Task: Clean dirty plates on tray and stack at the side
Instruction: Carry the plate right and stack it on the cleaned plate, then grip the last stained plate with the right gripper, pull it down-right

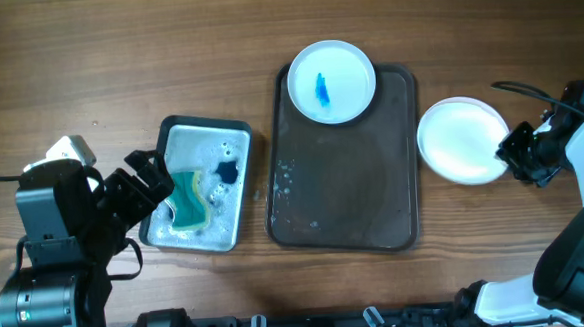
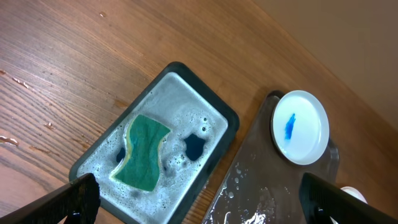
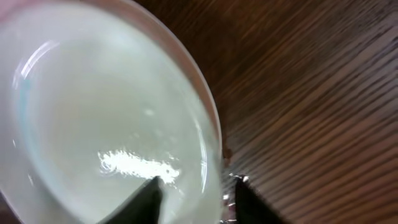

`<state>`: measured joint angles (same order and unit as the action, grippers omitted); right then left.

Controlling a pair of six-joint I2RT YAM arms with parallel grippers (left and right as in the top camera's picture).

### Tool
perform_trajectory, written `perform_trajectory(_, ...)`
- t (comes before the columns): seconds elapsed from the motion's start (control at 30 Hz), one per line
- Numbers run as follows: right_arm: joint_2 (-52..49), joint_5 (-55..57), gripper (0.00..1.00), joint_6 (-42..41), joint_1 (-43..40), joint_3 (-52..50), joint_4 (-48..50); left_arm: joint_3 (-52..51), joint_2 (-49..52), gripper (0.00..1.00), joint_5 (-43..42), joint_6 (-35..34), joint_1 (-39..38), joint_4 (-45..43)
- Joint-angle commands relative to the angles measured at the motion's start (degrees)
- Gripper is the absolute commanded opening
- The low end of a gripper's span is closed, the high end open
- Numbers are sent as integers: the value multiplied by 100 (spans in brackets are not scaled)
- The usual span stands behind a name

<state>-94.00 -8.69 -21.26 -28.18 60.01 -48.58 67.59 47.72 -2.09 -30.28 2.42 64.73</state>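
Note:
The right gripper should leave the clean white plate (image 1: pixel 504 150) on the stack next and grip the blue-stained plate on the tray (image 1: pixel 346 177) by its rim, as that one is still dirty.
One white plate (image 1: pixel 331 79) with a blue smear in its middle sits at the far end of the dark brown tray (image 1: pixel 344 206), also seen from the left wrist as the smeared plate (image 2: pixel 300 126) on the wet tray (image 2: pixel 273 186). A clean white plate (image 1: pixel 459 140) lies on the table right of the tray. My right gripper (image 1: pixel 517 152) is at its right edge; in the right wrist view the gripper (image 3: pixel 196 182) is open, its fingers astride the rim of that plate (image 3: pixel 106 112). My left gripper (image 1: pixel 148 186) stands wide open and holds nothing; in its own view this gripper (image 2: pixel 199 186) is above the sponge tray.
A black tray (image 1: pixel 205 123) of soapy water holds a green-yellow sponge (image 1: pixel 189 199) left of the brown tray; the left wrist shows the sponge (image 2: pixel 144 152) lying in foam. Water drops streak the brown tray's near half. Bare wood table surrounds everything.

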Motion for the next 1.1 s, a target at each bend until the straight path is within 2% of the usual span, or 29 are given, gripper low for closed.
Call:
perform_trajectory(0.0,675,83,47,236,210,444,-151,68,-4,100,-87,2,0,-13)
perform_trajectory(0.13,1469,-573,42,678,955,750,-199,68,-4,100,-87,2,0,-13)
perform_trajectory(0.2,1786,-1187,43,1119,1502,835,-59,68,-4,100,-87,4,0,-11)
perform_trajectory(0.27,1980,-1438,45,1220,2127,920,35,68,-4,100,-87,4,0,-13)
perform_trajectory(0.37,1969,-1211,48,1209,3086,984,232,68,-4,100,-87,2,0,-13)
perform_trajectory(0.43,1777,-813,53,1211,3626,984,461,68,-4,100,-87,2,0,-11)
perform_trajectory(0.5,1449,-308,52,1211,3987,986,772,68,-4,100,-87,4,0,-11)
perform_trajectory(0.73,-295,39,53,1298,3989,986,2389,68,-4,100,-87,4,0,-13)
perform_trajectory(0.83,-977,149,61,1423,3862,986,3034,68,-4,100,-87,2,0,-11)
perform_trajectory(1.07,-2118,723,62,1502,3764,986,4089,68,-4,100,-87,4,0,-13)
